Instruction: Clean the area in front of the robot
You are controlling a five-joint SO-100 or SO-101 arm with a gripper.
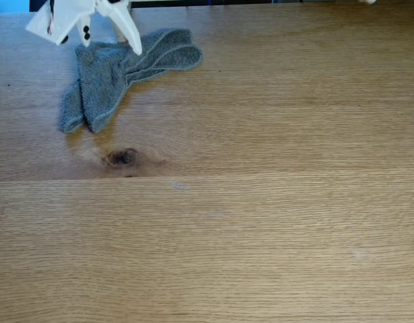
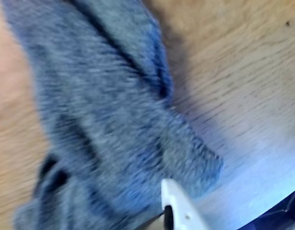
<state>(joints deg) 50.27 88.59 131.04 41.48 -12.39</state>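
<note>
My gripper grabs the cloth's gathered middle (image 1: pixel 118 55) next, since it stands up in folds while the cloth's ends lie slack on the wood.
The area is a broad light-brown oak tabletop (image 1: pixel 260 215). A small grey terry cloth (image 1: pixel 109 77) lies crumpled on it at the far left in the fixed view. The robot's white gripper (image 1: pixel 99 46) hangs over the cloth's far edge, its jaws spread, and its pointed finger (image 1: pixel 131 37) reaches down to the cloth. The blurred wrist view looks down on the cloth (image 2: pixel 104 134), with one white fingertip (image 2: pixel 178 208) at the bottom edge just above the fabric. Nothing sits between the fingers.
A small dark knot (image 1: pixel 120 157) marks the wood just in front of the cloth. Long plank seams run left to right. Bare wood (image 2: pixel 243 72) shows beside the cloth in the wrist view.
</note>
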